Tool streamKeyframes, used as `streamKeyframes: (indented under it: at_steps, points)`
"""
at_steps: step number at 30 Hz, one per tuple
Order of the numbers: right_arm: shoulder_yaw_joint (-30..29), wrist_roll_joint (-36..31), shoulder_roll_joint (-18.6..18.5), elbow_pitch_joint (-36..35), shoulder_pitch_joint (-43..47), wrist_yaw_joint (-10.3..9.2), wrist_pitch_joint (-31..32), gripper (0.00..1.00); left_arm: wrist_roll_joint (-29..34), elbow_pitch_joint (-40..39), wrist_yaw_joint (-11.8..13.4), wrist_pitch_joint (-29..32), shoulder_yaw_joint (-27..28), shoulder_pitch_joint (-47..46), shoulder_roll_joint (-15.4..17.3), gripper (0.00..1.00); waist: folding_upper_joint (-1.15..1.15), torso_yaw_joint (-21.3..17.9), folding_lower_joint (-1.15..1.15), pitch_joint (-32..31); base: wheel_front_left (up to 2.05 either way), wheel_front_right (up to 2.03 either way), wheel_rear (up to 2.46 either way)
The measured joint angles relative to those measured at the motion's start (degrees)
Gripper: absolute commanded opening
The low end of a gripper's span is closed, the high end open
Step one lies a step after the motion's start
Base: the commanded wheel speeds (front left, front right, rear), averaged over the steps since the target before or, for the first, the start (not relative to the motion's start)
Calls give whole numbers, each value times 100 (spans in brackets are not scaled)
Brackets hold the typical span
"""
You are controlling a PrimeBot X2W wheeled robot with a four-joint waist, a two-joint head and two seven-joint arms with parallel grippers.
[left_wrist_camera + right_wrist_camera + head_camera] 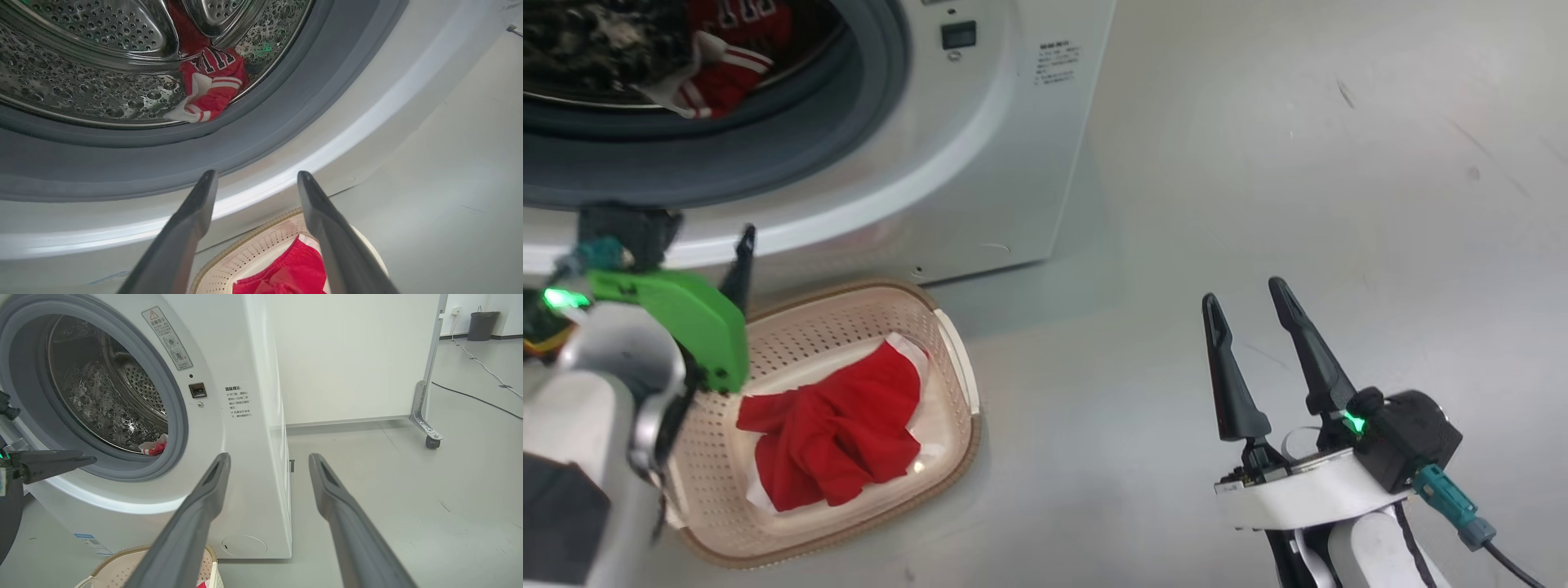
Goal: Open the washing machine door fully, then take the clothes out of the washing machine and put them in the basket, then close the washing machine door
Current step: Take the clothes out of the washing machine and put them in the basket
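Note:
I need to grab the jersey by its striped trim (730,74) with my left gripper next. The jersey's trim bunches up at the drum's edge, while the jersey's red body (750,21) lies slack behind.
The washing machine (980,163) stands with its drum mouth uncovered; the edge of its open door shows at the far left. A red jersey (212,90) with white striped trim lies at the drum's lower front, just behind the grey seal (122,163). On the floor in front, the cream basket (947,343) holds one plain red garment (837,433). My left gripper (257,175) is open and empty above the basket, pointing at the seal's lower rim. My right gripper (1245,294) hangs open and empty over bare floor to the right of the basket.
Grey floor (1298,163) spreads to the machine's right. Further off are a white panel on a castor foot (427,428), a black bin (484,324) by the wall and a cable (474,400) across the floor.

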Motion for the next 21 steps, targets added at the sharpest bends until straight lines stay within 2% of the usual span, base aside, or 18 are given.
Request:
streamKeyframes:
  at_steps: [11,21]
  points:
    - [293,548,-1,-247,-565,-158,0,100,222,255,-211,809,190,-1288,866,100,0,-544,0,791,0,0,0]
    - [600,846,-1,-300,-914,-256,0,100,314,559,-324,1234,337,-2105,1385,100,0,-1016,1,1344,0,0,0]
